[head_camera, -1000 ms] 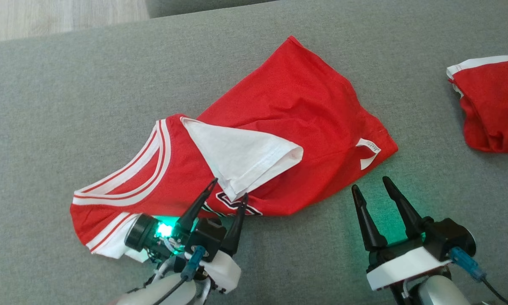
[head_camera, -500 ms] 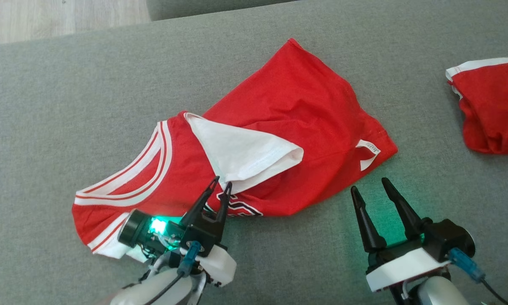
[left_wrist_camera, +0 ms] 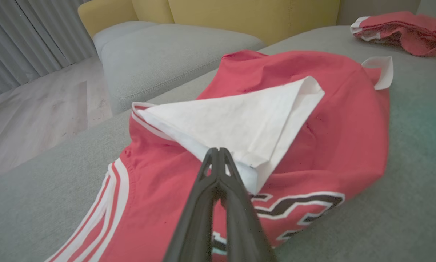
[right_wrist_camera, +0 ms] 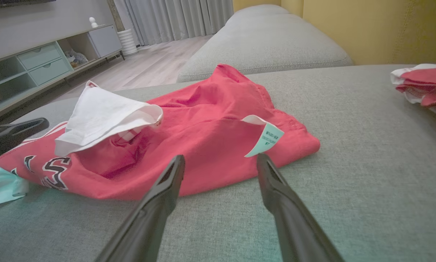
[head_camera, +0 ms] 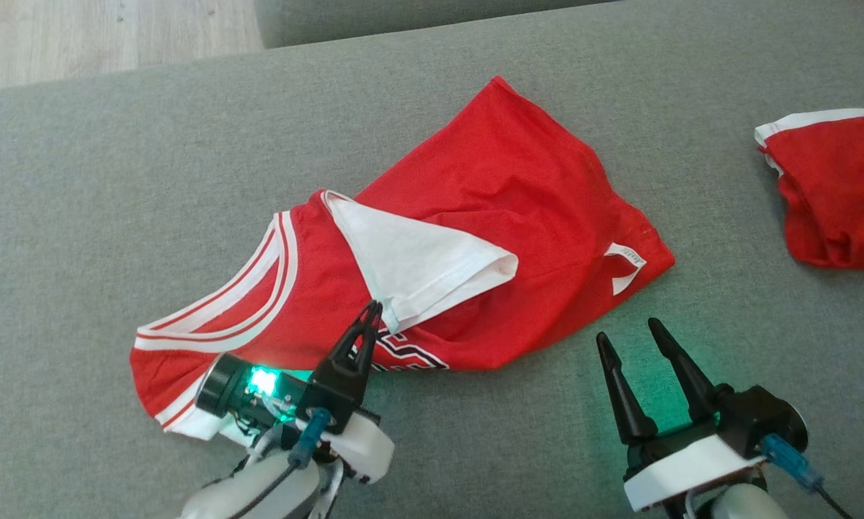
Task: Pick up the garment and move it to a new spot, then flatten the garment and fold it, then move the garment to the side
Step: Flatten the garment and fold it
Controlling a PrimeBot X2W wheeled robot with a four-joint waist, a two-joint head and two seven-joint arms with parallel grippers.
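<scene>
The robot's right gripper will next grab the red jersey by its hem near the care label to flatten the garment.
A red jersey with white-striped trim lies crumpled on the grey couch seat. Its white sleeve is folded over the middle. My left gripper is at the sleeve's near corner, fingers pressed together on the sleeve's edge. From the left wrist the shut tips meet the white sleeve at its hem. My right gripper stands open just short of the jersey's near right hem, nothing between its fingers. The right wrist view has the open gripper before the jersey and its care label.
A second red garment lies bunched at the far right of the seat. Wooden floor shows beyond the seat's far left edge. A yellow backrest rises behind, and a low cabinet stands across the room.
My left gripper's fingers have come together from open onto the white sleeve's near corner. The right gripper has stayed put. The head camera has shifted slightly.
</scene>
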